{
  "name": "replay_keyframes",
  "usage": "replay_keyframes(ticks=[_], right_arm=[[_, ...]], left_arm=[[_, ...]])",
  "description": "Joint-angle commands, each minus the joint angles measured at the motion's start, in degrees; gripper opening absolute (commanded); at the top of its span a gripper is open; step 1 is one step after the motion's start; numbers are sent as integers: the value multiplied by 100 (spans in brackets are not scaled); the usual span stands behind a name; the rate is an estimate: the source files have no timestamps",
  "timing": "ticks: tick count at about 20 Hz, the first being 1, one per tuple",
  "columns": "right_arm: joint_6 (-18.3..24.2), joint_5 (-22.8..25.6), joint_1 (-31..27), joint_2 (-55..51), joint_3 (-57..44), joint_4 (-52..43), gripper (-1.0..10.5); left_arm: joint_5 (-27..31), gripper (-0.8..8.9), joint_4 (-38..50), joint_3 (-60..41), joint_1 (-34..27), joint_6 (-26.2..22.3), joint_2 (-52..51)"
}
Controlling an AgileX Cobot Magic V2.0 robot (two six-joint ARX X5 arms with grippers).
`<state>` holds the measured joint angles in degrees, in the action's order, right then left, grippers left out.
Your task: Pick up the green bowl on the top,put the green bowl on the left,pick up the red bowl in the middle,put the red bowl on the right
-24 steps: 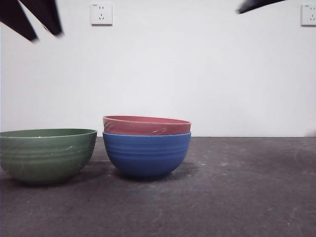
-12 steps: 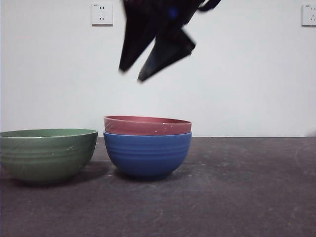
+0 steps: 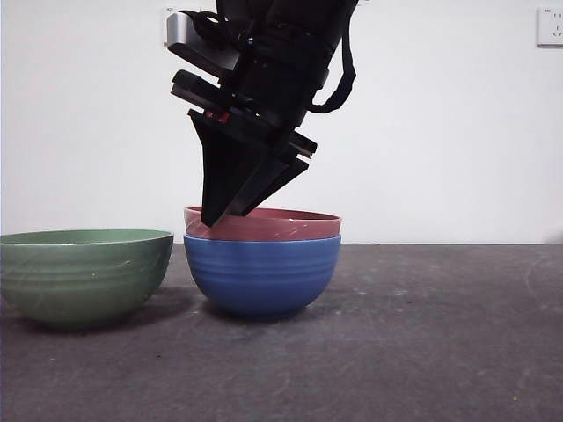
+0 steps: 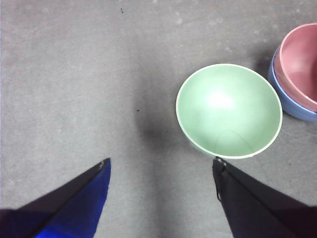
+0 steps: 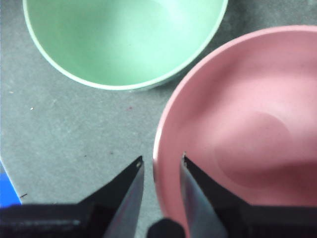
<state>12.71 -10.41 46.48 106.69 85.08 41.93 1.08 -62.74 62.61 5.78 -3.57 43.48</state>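
Observation:
My right gripper will grab the red bowl by its rim (image 5: 157, 158) next, to lift the red bowl out of the blue bowl.
The green bowl (image 3: 84, 272) stands upright on the table at the left, empty, also in the left wrist view (image 4: 229, 109) and the right wrist view (image 5: 124, 39). The red bowl (image 3: 264, 225) sits nested in a blue bowl (image 3: 262, 272) at the middle. My right gripper (image 3: 220, 215) has come down at the red bowl's left rim. In its wrist view the right gripper (image 5: 161, 159) is open by a narrow gap, one jaw outside and one inside the red bowl's (image 5: 237, 129) rim. My left gripper (image 4: 161, 161) hangs open over bare table, left of the green bowl.
The blue bowl (image 4: 292, 106) almost touches the green bowl's side. Dark grey table (image 3: 440, 352) stretches to the right of the stack. A white wall with a socket (image 3: 550, 26) stands behind.
The right arm swept in from the top right and dropped to the red bowl's left rim. The left arm's black tips left the top left corner. The bowls have not moved.

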Motion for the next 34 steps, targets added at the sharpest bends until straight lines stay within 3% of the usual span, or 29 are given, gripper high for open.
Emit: replay_keyframes(ticks=[1,4,6,16,22,26,30,34], right_arm=[[46,-2,7,125,20,-24,122],[98,13,9,144,20,-11,114],[179,11,9,144,20,-7,-17],[284,63,92,11,63,-11,-17],[328,363,129,-525,70,-9,-17],[328,1047,111,-1209,70,96,-17],[136,2317,-221,-2109,66,984,-17],[-393,2411,-1036,-2675,-378,1727,-17]], left_arm=[[-2,345,7,-26,-13,-61,-20],[0,345,4,-26,-13,-68,-20],[0,345,4,-26,-13,-70,-20],[2,345,59,-26,-13,-72,-17],[0,345,170,-26,-13,-70,-13],[0,345,184,-26,-13,-70,-13],[-2,345,188,-26,-13,-68,-13],[-4,345,203,-26,-13,-68,-13]])
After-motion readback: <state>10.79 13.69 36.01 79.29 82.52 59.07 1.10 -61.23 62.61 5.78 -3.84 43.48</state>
